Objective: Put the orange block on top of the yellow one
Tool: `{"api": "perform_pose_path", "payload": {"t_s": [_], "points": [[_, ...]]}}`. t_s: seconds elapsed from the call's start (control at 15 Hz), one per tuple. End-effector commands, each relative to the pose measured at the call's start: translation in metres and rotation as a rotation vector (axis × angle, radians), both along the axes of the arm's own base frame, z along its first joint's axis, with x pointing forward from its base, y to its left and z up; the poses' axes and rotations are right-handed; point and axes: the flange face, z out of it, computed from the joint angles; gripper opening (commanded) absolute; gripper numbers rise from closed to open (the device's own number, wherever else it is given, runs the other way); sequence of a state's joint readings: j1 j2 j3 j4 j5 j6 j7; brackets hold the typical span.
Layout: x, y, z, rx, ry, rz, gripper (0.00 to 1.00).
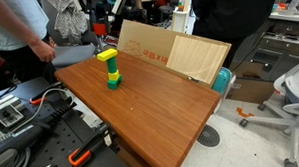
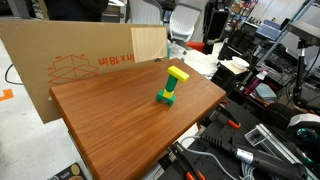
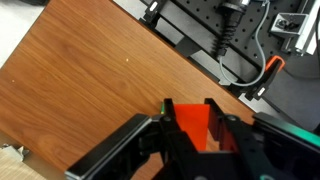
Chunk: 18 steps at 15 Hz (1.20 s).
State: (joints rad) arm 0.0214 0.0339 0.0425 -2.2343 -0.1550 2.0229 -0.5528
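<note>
My gripper will keep holding the orange block and should lower it about 6 cm first, until it rests on the yellow block, before letting go. The top of the yellow block is still free of orange or fingers in the exterior view.
In the wrist view my gripper is shut on the orange block, held between the black fingers above the wooden table. A sliver of green shows beside the left finger. The yellow block lies flat and slightly askew on top of a short stack of green blocks near the table's middle. It shows in both exterior views, here too on the green stack. One exterior view shows a part of the gripper at its top edge.
A cardboard box and a wood panel stand along the table's far edge. Cables, tools and an orange-handled tool lie on the dark bench beside the table. People stand behind the table. An office chair is nearby.
</note>
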Motion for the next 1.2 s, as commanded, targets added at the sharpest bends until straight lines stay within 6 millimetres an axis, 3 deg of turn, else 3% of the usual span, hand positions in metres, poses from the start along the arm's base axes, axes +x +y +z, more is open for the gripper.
{"api": "perform_pose_path", "payload": {"t_s": [0.0, 0.6, 1.13], "points": [[0.005, 0.012, -0.016, -0.037, -0.001, 0.004, 0.09], [0.02, 0.022, -0.053, -0.067, -0.038, -0.007, 0.09], [0.023, 0.031, -0.053, -0.092, -0.065, 0.004, 0.09]]}}
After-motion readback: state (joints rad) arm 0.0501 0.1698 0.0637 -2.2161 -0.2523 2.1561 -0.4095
